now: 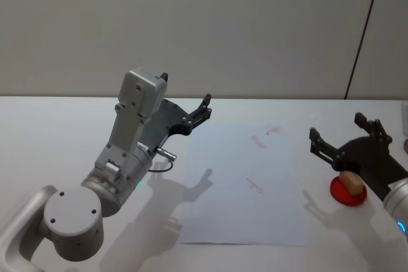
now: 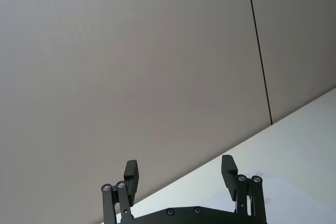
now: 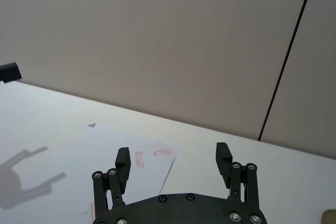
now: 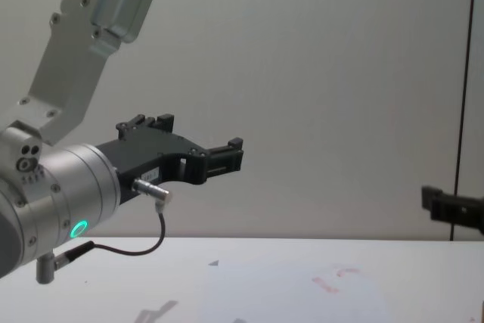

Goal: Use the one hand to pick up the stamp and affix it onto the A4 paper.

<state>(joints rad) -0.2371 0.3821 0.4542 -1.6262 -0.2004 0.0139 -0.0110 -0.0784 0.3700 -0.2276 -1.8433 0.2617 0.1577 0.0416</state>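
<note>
I should grab the stamp (image 1: 350, 182) by its wooden sides with my right gripper next, because the stamp rests face down on the red ink pad.
The stamp (image 1: 350, 182), a small tan wooden block, rests on a round red pad (image 1: 347, 195) to the right of the A4 paper (image 1: 245, 183). The sheet lies flat mid-table with a few faint red smudges (image 3: 139, 158). The hand, my right gripper (image 1: 336, 126), hovers just behind and over the stamp, open, holding nothing. Its wrist view shows its spread fingers (image 3: 122, 156) above the paper's far corner. My left gripper (image 1: 205, 107), on the arm with the green ring, is raised off the paper's far left corner, open and empty.
The white table (image 1: 57, 132) runs back to a grey wall with a dark vertical seam (image 1: 363, 36). A small brownish object (image 1: 405, 146) sits at the table's right edge. The left arm's elbow and base (image 1: 70, 221) take up the near left.
</note>
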